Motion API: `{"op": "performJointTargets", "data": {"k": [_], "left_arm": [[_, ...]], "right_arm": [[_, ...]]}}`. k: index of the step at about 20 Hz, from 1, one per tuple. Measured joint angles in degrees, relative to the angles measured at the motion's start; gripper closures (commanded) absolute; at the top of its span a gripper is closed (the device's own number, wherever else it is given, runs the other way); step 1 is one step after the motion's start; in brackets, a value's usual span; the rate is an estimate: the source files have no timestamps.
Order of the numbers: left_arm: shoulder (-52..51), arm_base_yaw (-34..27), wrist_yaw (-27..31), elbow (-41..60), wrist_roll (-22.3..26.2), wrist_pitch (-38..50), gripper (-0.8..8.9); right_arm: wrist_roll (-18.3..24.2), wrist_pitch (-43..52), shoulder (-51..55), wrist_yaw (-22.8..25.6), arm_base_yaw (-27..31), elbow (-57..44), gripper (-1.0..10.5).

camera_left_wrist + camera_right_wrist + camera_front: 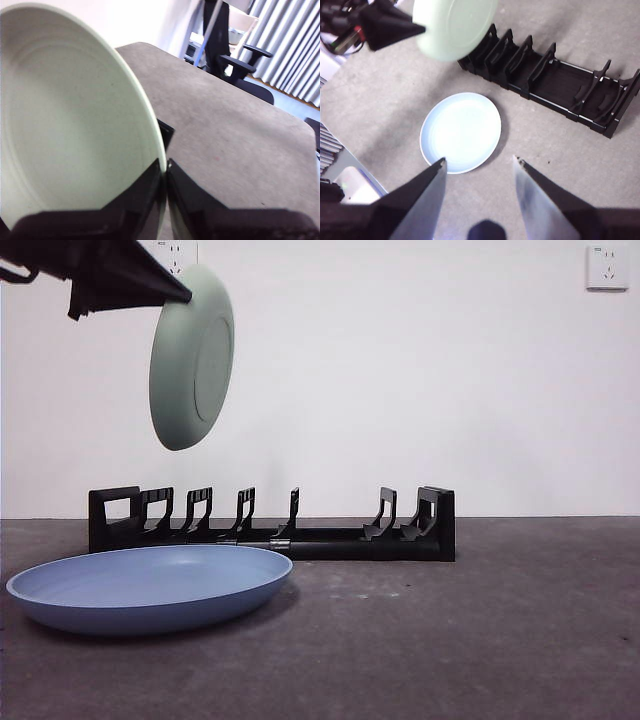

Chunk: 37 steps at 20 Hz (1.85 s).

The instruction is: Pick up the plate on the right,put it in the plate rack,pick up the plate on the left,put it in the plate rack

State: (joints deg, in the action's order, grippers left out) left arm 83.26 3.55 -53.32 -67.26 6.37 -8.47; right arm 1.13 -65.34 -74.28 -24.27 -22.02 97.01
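The blue plate is much wider than my open fingers, so my right gripper will grab it by its thin rim [291, 565] [500, 122] next.
A pale green plate [190, 358] hangs tilted on edge in the air, high above the left end of the plate rack [330, 540]. My left gripper [185, 295] is shut on its upper rim, coming in from the top left. In the left wrist view the jaws pinch the green plate [65, 125] at its rim, left gripper [165, 170]. A light blue plate [150, 585] lies flat on the table in front of the rack's left half. From high above, my right gripper [480, 161] stands open and holds nothing, over the blue plate [462, 131], the rack [555, 85] and the green plate [452, 25].
The rack's slotted dividers hold nothing. A white wall with a socket [607, 267] stands close behind the rack. A black office chair [235, 55] stands beyond the table's far edge. Grey tabletop [480, 640] stretches to the right of the blue plate.
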Motion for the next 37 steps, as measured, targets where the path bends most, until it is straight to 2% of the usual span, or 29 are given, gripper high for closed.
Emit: {"op": "performJointTargets", "data": {"k": [5,14,27,34,37], "left_arm": [[2.73,-1.92,-0.02,-0.02,-0.02,2.62,8.21],[8.66,-1.95,0.39,0.0,0.15,3.43,8.21],[12.72,-1.9,6.43,0.0,3.74,2.62,8.21],[12.72,0.55,13.64,-0.02,8.94,-0.55,8.16],[12.72,1.86,14.95,-0.02,10.45,-0.92,8.12]], "right_arm": [[0.17,-1.18,0.0,0.52,-0.09,0.0,7.2],[0.22,-1.09,-0.42,0.52,-0.09,0.0,7.2],[0.42,-1.01,-1.38,0.52,-0.09,0.0,7.2],[0.42,-0.96,-2.78,0.52,-0.09,0.0,7.2],[0.42,-0.96,-2.91,0.52,-0.09,0.0,7.2]]}}
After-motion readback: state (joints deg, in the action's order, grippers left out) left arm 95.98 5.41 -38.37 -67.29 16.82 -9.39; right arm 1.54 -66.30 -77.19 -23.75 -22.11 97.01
